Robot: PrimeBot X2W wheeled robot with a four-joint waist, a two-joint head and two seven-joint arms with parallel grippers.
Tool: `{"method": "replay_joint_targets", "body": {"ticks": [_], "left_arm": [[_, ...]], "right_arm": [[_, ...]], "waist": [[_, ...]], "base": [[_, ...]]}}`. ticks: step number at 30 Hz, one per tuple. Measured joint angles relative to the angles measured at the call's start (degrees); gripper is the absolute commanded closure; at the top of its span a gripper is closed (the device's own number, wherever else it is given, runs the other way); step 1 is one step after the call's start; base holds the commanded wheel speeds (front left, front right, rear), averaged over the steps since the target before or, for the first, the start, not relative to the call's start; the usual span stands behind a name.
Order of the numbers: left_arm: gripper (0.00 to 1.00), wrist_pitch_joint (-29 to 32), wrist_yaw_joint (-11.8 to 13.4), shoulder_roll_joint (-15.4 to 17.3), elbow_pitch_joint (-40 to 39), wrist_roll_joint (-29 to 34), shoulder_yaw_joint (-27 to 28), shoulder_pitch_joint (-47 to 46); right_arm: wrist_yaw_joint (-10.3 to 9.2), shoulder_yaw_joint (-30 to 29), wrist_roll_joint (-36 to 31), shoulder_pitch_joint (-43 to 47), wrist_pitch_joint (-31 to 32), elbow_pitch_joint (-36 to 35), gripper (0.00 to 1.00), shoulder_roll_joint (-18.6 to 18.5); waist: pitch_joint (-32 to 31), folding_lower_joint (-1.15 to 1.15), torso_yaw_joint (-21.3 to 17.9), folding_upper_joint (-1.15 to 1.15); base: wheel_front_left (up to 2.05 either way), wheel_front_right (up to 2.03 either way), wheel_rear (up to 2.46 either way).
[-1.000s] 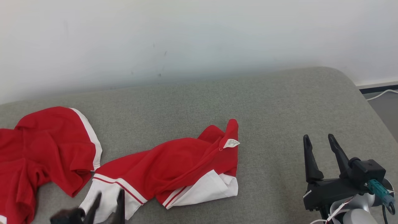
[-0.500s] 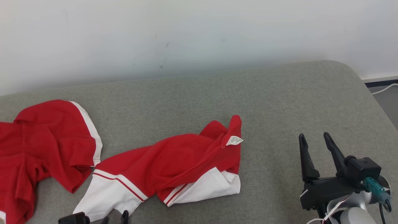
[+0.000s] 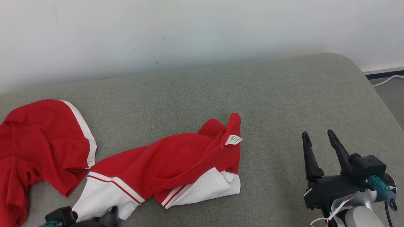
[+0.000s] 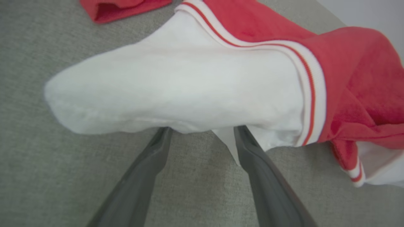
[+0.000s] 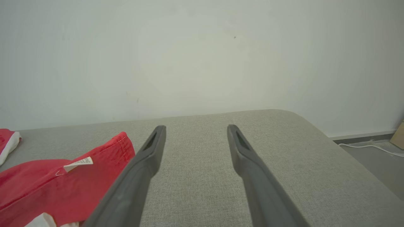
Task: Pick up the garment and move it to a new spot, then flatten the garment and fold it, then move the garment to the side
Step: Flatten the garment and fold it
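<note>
My left gripper pinches the garment by its white sleeve hem next, because that hem lifts off the table while the garment's red body (image 3: pixel 166 159) lies slack.
The red garment with white, red-striped sleeves (image 3: pixel 176 160) lies crumpled on the grey table (image 3: pixel 268 104), its label (image 3: pixel 234 139) facing up. In the left wrist view my left gripper (image 4: pixel 203 129) is open, and its two fingertips meet the near edge of a white sleeve (image 4: pixel 189 78). It does not grip the cloth. Part of the left gripper's fingers (image 3: pixel 112 212) shows at the head view's bottom edge. My right gripper (image 3: pixel 317 134) is open and holds nothing, hovering over bare table to the right of the garment (image 5: pixel 47 186).
A second red garment with a white band (image 3: pixel 38 142) lies at the far left. A pale wall (image 3: pixel 202 31) runs behind the table. Past its rounded right edge the floor carries a white cable (image 3: pixel 386 80) and a cardboard corner (image 5: pixel 398 135).
The head camera has shifted. My left gripper has sunk from over the white sleeve to the bottom edge of the head view. The garment and the right gripper keep their places.
</note>
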Motion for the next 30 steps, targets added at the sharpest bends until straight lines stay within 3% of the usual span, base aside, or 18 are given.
{"method": "replay_joint_targets", "body": {"ticks": [18,25,30], "left_arm": [[0.0,-0.6,0.8,1.2,1.6,-0.4,5.3,-0.1],[0.0,-0.7,-3.0,6.4,-1.2,1.2,2.8,2.5],[0.0,-1.6,-5.6,7.6,-3.7,2.1,0.8,1.9]], "right_arm": [[0.0,-0.3,0.0,0.1,0.0,0.0,0.0,-0.6],[-0.07,-0.6,0.0,0.3,0.0,-0.9,0.0,-0.8],[-0.07,-0.4,-0.1,0.2,0.1,-0.9,0.0,-0.9]], "waist": [[0.5,0.0,0.8,0.0],[0.8,0.0,2.0,0.0],[1.2,0.0,2.8,0.0]], "base": [[0.0,0.0,0.0],[0.0,0.0,0.0],[0.0,0.0,0.0]]}}
